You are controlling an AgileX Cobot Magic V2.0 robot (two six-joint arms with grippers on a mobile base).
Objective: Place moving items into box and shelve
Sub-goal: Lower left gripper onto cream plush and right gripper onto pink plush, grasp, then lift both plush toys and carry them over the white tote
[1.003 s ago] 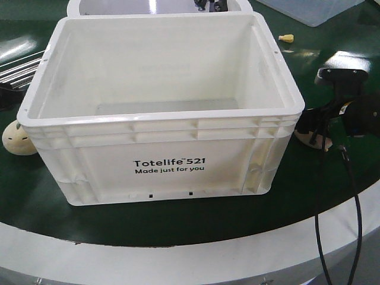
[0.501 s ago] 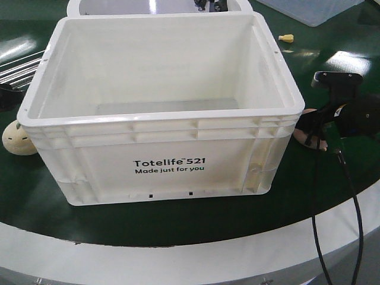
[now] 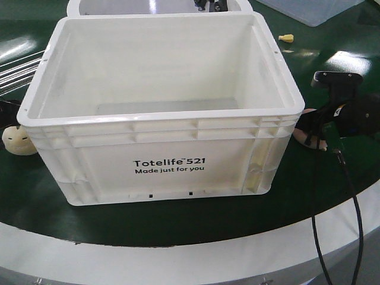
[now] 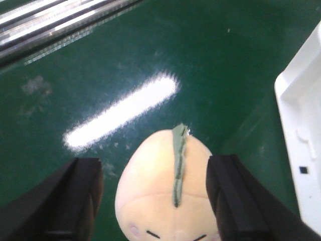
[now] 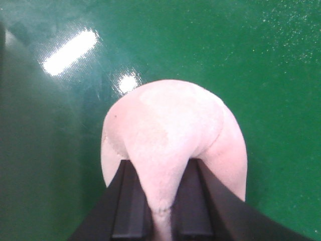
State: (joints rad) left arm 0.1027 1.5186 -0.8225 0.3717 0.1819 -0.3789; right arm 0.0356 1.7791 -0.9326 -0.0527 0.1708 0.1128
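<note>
My left gripper grabs the cream plush toy's soft body around the green strip [image 3: 19, 140] next, to place the toy into the white Totelife box [image 3: 160, 113].
The white Totelife box [image 3: 160, 113] stands open and empty in the middle of the green table. A cream plush toy [image 3: 18, 141] with a green strip lies against its left side. In the left wrist view my left gripper [image 4: 155, 163] is open, with its fingers on either side of this plush [image 4: 150, 186] and a gap on the left side only; the box corner [image 4: 301, 125] is at the right. My right gripper [image 5: 160, 170] is shut on a fold of a pink plush toy [image 5: 170, 125]. It sits right of the box [image 3: 314, 133], low over the table.
A second white container [image 3: 107, 7] and a clear bin [image 3: 309, 9] stand behind the box. A small yellow object [image 3: 286, 38] lies at the back right. Metal rails [image 3: 18, 68] run at the left. A black cable [image 3: 317, 225] hangs over the table's white rim [image 3: 178, 255].
My right gripper has closed on the pink plush. At the left, the arm has come lower over the cream plush, which now shows less.
</note>
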